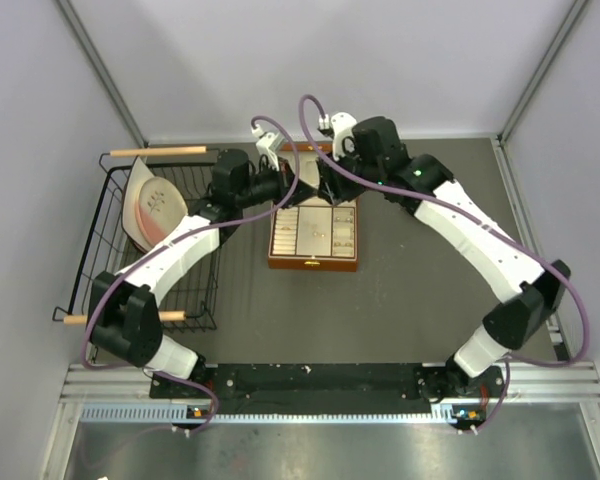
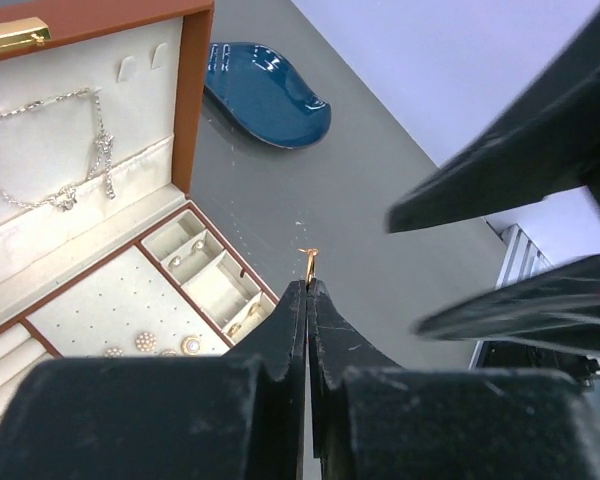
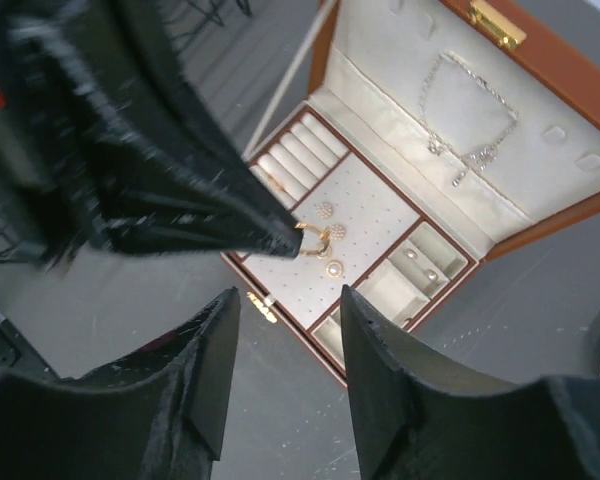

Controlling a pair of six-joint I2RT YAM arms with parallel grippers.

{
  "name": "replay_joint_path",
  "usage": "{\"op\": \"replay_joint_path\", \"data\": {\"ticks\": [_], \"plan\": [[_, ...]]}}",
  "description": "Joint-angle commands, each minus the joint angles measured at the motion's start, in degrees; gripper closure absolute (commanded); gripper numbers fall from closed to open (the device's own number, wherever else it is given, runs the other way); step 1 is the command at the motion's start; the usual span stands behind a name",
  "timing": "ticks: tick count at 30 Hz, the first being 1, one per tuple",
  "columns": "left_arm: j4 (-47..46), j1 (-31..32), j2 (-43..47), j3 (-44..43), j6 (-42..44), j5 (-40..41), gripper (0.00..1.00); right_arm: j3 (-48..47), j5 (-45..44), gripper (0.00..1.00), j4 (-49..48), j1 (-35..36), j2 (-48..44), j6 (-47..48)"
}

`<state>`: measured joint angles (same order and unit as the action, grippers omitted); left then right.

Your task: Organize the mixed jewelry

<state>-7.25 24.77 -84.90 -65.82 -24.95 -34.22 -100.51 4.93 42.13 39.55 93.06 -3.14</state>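
Observation:
I should next use my right gripper to grab the tiny gold ring by its protruding head (image 3: 325, 242), so the ring's band stays free to slot between ring rolls.
My left gripper (image 2: 308, 285) is shut on a tiny gold ring (image 2: 308, 262), which sticks out of its tips above the open brown wooden box (image 2: 192, 110) on the grey table. The same ring (image 3: 313, 240) shows in the right wrist view at the left fingertips, over the box's cream stud pad (image 3: 355, 225). A thin silvery chain necklace (image 2: 50, 160) hangs in the cream lid and also shows in the right wrist view (image 3: 470, 135). My right gripper (image 3: 288, 300) is open and empty, close beside the left one, above the box. In the top view both grippers meet over the box's middle (image 1: 315, 190).
A blue dish (image 2: 270, 95) lies on the table to the right of the box. Several pearl and gold studs (image 2: 145, 342) sit on the pad. A black wire basket (image 1: 115, 290) holding a cream and pink item stands at the left. Grey walls enclose the table.

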Motion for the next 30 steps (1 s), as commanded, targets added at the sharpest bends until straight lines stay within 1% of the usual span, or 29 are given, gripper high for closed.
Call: {"op": "replay_joint_path", "data": {"ticks": [1,3,4,5,6,7,8,9,10,12,19,30], "plan": [[-6.5,-2.8,2.8,2.5,1.1,-9.8,1.00,0.2,9.3,0.54,-1.4,-2.5,-8.8,2.2],[-12.5,-4.2,3.3,3.9,-0.3,-15.4,1.00,0.7,12.9,0.54,-1.6,-5.0,-11.0,1.8],[-14.9,-4.4,3.3,5.2,-2.5,-18.1,1.00,1.1,18.0,0.54,-1.6,-5.7,-11.4,1.9],[-17.1,-4.6,3.4,5.6,-3.8,-23.3,1.00,1.3,20.4,0.54,-1.6,-6.3,-11.7,2.1],[-21.0,-4.8,3.7,6.0,-5.1,-25.1,1.00,1.8,21.9,0.54,-1.7,-6.8,-12.3,2.1],[-23.2,-4.8,3.9,6.8,-7.6,-27.3,1.00,3.0,24.6,0.55,-1.9,-6.9,-13.2,2.4],[-25.5,-4.8,4.0,7.1,-9.0,-30.5,1.00,3.5,25.5,0.55,-2.1,-7.0,-13.7,2.9],[-28.6,-4.8,4.1,7.3,-10.2,-32.3,1.00,4.0,26.4,0.55,-2.2,-7.0,-14.0,2.9],[-29.8,-4.8,4.0,7.3,-12.3,-33.4,1.00,4.6,28.0,0.55,-2.3,-7.1,-14.1,4.4],[-31.2,-4.8,4.1,7.1,-13.5,-36.2,1.00,5.0,30.4,0.55,-2.2,-7.1,-14.1,5.2],[-30.5,-4.8,5.3,6.7,-13.2,-38.7,1.00,5.1,34.1,0.57,-2.2,-7.1,-12.0,5.6],[-28.4,-4.6,5.5,6.8,-11.6,-38.3,1.00,4.3,36.6,0.59,-2.5,-6.5,-8.9,4.8]]}}
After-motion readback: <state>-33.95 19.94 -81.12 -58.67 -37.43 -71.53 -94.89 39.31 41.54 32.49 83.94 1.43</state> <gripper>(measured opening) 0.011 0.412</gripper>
